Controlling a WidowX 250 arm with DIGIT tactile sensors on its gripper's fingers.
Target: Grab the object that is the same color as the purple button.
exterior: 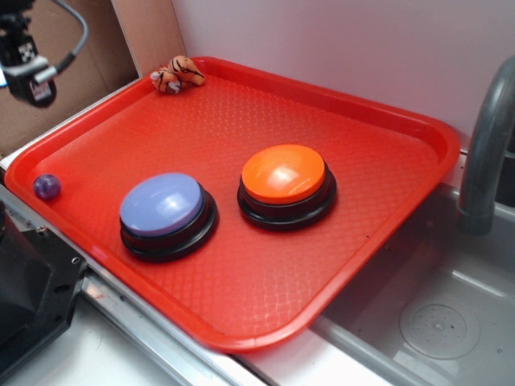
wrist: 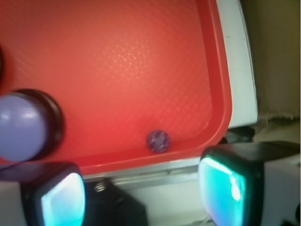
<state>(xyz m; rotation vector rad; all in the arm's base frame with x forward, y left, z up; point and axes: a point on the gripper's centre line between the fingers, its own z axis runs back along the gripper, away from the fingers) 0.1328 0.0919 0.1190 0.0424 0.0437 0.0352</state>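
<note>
I should next grab the purple ball [exterior: 47, 186] by its two sides facing along the tray's rim, which rises close beside it.
A tiny glossy purple ball [exterior: 47, 186] lies in the near-left corner of the red tray [exterior: 354, 121], against its rim. It also shows in the wrist view [wrist: 158, 141], just inside the tray's rim [wrist: 221, 94]. The purple button [exterior: 166, 211] with its lavender dome on a black base stands right of the ball; it shows at the left edge of the wrist view [wrist: 21, 127]. My gripper [wrist: 141, 193] is open and empty, high above the tray's left edge, with the ball ahead of the gap between its fingers. Part of the arm [exterior: 24, 56] shows at the exterior view's top left.
An orange button [exterior: 286, 181] stands right of the purple one. A small orange striped tiger toy [exterior: 177, 74] lies at the tray's far corner. A metal sink [exterior: 438, 322] with a grey faucet [exterior: 487, 153] is at the right. Cardboard [exterior: 88, 56] stands behind the arm.
</note>
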